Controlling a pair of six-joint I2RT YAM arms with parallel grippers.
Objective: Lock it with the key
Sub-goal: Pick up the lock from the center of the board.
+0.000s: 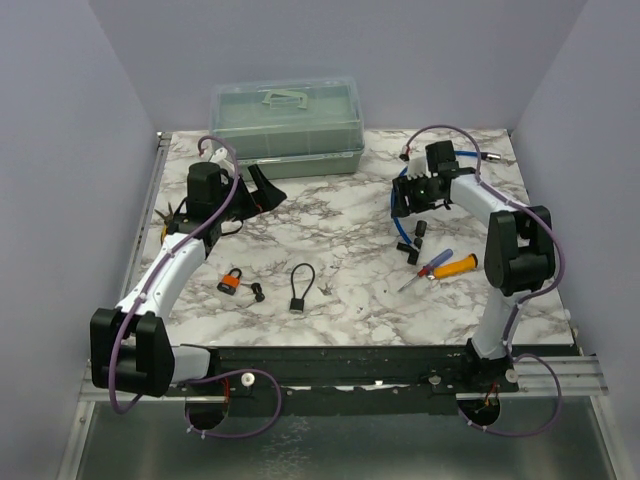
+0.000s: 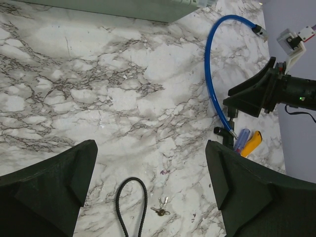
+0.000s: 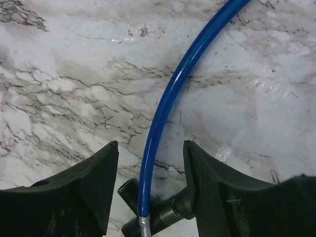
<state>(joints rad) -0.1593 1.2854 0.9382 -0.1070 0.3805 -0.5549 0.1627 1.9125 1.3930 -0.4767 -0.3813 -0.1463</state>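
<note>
The fingers of the right gripper stop short of the blue cable between them, so the gripper has to move about 4 cm down and about 3 cm back toward its own base before it closes on the cable.
A small bunch of keys (image 2: 160, 211) lies on the marble just right of a black cable lock (image 2: 131, 205) (image 1: 301, 285). An orange padlock (image 1: 231, 282) sits further left. A blue cable with metal ends (image 3: 170, 94) curves to a separate black piece (image 3: 158, 219) (image 1: 412, 242). My right gripper (image 3: 151, 148) (image 1: 403, 205) hangs open over it, one finger on each side of the blue cable, neither pressing it. My left gripper (image 2: 150, 148) (image 1: 262, 190) is wide open above bare marble with nothing between its fingers.
A translucent green lidded box (image 1: 287, 125) stands at the back. A blue-handled screwdriver (image 1: 432, 264) and an orange utility knife (image 1: 456, 266) lie near the separate black piece. A small black piece (image 1: 258, 292) lies beside the padlock. Walls enclose the table.
</note>
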